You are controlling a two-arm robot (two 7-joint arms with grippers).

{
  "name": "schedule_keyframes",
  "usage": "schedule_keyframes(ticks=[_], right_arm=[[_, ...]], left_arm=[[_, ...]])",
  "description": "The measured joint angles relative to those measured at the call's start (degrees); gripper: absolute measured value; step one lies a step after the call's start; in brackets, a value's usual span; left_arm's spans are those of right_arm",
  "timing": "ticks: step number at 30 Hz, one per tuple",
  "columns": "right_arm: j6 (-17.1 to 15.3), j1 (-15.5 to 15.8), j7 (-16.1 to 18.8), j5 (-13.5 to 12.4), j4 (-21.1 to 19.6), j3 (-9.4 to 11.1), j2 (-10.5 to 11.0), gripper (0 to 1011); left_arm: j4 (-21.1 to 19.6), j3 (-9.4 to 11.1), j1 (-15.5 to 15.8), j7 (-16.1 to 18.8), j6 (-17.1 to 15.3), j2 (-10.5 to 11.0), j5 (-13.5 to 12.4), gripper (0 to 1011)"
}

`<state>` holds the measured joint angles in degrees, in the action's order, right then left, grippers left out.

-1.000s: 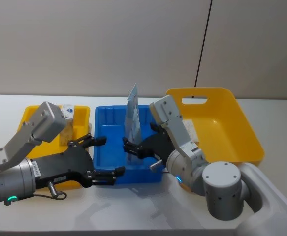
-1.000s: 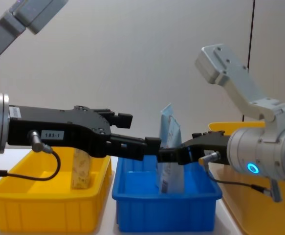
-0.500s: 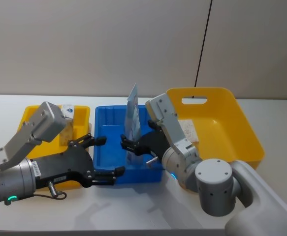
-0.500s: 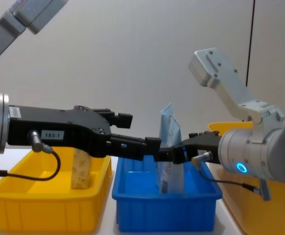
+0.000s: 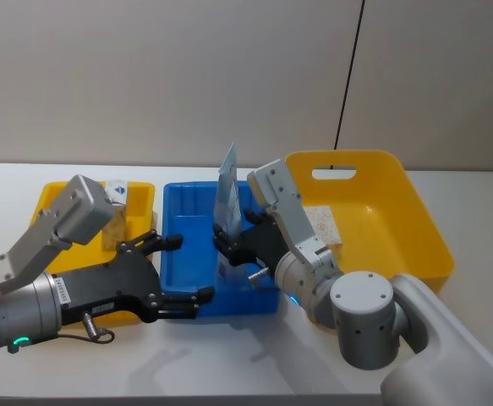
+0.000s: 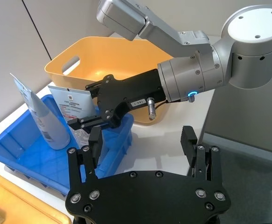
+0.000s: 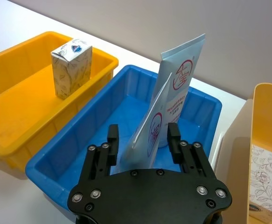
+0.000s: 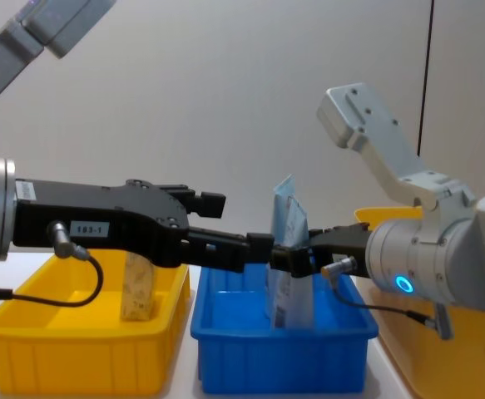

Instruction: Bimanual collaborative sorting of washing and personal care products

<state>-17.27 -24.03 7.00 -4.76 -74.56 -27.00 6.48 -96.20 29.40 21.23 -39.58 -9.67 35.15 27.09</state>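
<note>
I should grab the nearer light-blue tube by its top [image 8: 296, 218] next with my right gripper. Then I will move the tube into the large yellow basket to sort it.
Two light-blue squeeze tubes stand in the blue bin [image 5: 178, 254]: a tall one [image 7: 183, 70] at the back and a shorter one [image 7: 155, 122] in front of it. My right gripper [image 7: 142, 127] is open, its fingers on either side of the shorter tube [image 6: 73, 103] with a gap on each side. My left gripper [image 5: 183, 269] hangs open over the blue bin's front left corner and holds nothing. A beige patterned pack [image 7: 70, 67] with a white top stands upright in the small yellow bin [image 5: 56, 199]. Another patterned pack [image 5: 322, 224] lies flat in the large yellow basket [image 5: 398, 190].
The three containers stand side by side on the white table [image 5: 229, 355], the small yellow bin on the left, the basket on the right. A wall rises close behind them. Both arms crowd the space over the blue bin [image 8: 275, 366].
My right gripper has slid leftward and farther into the blue bin, so its fingers now flank the shorter tube. The left arm has stayed still.
</note>
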Motion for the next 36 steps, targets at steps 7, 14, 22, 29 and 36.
schedule_keyframes(ticks=[7,14,22,29,36], right_arm=[[0.12,-0.14,-0.04,0.07,0.32,0.04,-0.18,390],[0.19,-0.21,-0.08,0.10,0.48,0.07,-0.26,192],[0.24,-0.26,-0.12,0.16,0.58,0.07,-0.31,119],[0.36,-0.24,-0.12,0.20,0.55,0.24,-0.33,119],[0.72,-0.18,-0.12,0.09,-0.42,1.15,-0.16,119]], left_arm=[[0.00,0.00,0.00,0.00,0.00,0.00,0.00,1001],[0.00,0.00,0.00,0.00,0.00,0.00,0.00,1001],[0.00,0.00,0.00,0.00,0.00,0.00,0.00,1001],[0.00,0.00,0.00,0.00,0.00,0.00,0.00,1001],[0.00,0.00,0.00,0.01,0.00,0.00,0.00,1001]])
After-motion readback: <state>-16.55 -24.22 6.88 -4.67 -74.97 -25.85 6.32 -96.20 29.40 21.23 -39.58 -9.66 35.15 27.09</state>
